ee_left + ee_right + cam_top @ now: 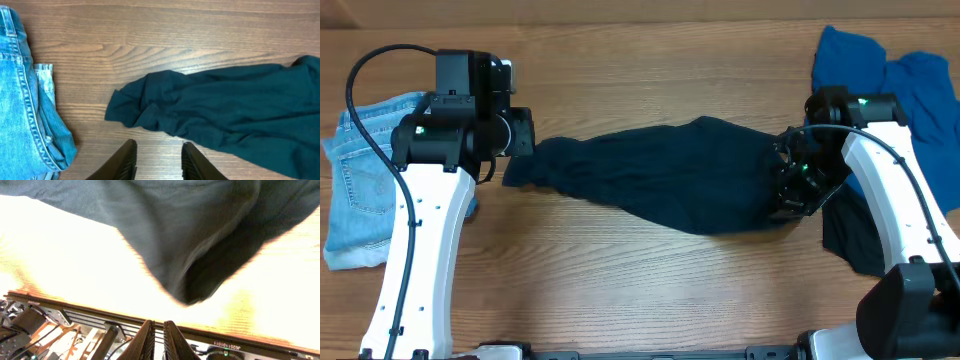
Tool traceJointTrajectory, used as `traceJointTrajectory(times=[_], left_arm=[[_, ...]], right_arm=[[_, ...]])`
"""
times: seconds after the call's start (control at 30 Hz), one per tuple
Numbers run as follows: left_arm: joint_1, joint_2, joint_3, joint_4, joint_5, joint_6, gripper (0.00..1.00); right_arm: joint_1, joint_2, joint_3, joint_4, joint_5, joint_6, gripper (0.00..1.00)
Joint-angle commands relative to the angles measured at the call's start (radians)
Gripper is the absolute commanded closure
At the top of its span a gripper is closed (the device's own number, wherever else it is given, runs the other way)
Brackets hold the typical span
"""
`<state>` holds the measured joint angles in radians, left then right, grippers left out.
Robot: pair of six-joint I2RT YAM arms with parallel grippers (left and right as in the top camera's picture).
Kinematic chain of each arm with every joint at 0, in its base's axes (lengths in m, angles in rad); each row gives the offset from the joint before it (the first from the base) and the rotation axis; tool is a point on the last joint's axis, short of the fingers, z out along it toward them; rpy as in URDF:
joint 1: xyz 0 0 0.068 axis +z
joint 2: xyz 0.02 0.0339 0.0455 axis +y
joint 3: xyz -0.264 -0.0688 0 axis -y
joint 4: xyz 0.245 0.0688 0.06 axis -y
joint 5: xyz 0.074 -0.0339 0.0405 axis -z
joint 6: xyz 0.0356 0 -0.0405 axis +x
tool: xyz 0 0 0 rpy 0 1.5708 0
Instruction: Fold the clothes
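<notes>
I will next grab the dark navy top with my left gripper, by its crumpled end nearest the jeans. Then both grippers can spread the top between them to fold it.
The dark navy top lies stretched in a long bunched strip across the middle of the table. My left gripper hovers at its left end. In the left wrist view that gripper is open over bare wood, and the top's crumpled corner lies just ahead of the fingertips. My right gripper is at the top's right end. In the right wrist view its fingers are shut with nothing between them, and the top hangs ahead. Light-blue jeans lie at the far left.
A bright blue garment lies at the back right. Another dark garment lies under my right arm. The jeans are close to the left gripper's left side. The table's front edge and rail show behind the right fingers.
</notes>
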<state>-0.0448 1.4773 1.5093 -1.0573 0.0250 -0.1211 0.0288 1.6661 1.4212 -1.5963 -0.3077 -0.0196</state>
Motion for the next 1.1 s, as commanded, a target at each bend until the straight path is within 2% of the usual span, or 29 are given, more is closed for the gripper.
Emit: traceJointTrajectory(times=[0.0,0.13,0.27,0.43,0.47,0.57,0.7,0.77,0.87,1.0,1.07], left_arm=[[0.005,0.055,-0.002,-0.017,-0.009,0.013,0.65],[0.005,0.207,-0.002,-0.023,-0.005,0.012,0.65],[0.005,0.366,-0.002,-0.044,0.035,0.009,0.49],[0.005,0.53,-0.002,-0.051,0.082,0.009,0.49],[0.005,0.556,-0.002,-0.041,0.101,0.009,0.57],[0.005,0.581,-0.001,-0.026,0.107,0.013,0.95],[0.005,0.54,0.089,-0.156,0.093,0.071,0.96],[0.014,0.468,0.166,-0.211,0.045,0.072,0.96],[0.028,0.37,0.207,-0.196,0.053,0.053,0.96],[0.028,0.34,0.206,-0.206,0.054,0.05,0.96],[0.028,0.34,0.206,-0.2,0.054,0.05,0.96]], right_arm=[[0.004,-0.005,-0.001,0.001,-0.007,-0.007,0.89],[0.004,-0.005,-0.001,0.041,0.0,-0.006,0.88],[0.004,-0.004,-0.001,0.07,0.007,-0.007,0.86],[0.004,-0.004,-0.001,0.077,0.008,-0.007,0.85],[0.004,-0.004,-0.001,0.077,0.008,-0.007,0.85],[0.004,-0.004,-0.001,0.08,0.008,-0.007,0.85],[0.004,-0.003,-0.001,0.136,0.056,-0.003,0.85],[0.004,-0.003,-0.001,0.183,0.056,-0.003,0.77],[0.004,0.024,-0.001,0.225,0.056,-0.003,0.68],[0.004,0.158,-0.024,0.242,0.058,-0.003,0.65],[0.004,0.207,-0.075,0.274,0.104,0.051,0.65]])
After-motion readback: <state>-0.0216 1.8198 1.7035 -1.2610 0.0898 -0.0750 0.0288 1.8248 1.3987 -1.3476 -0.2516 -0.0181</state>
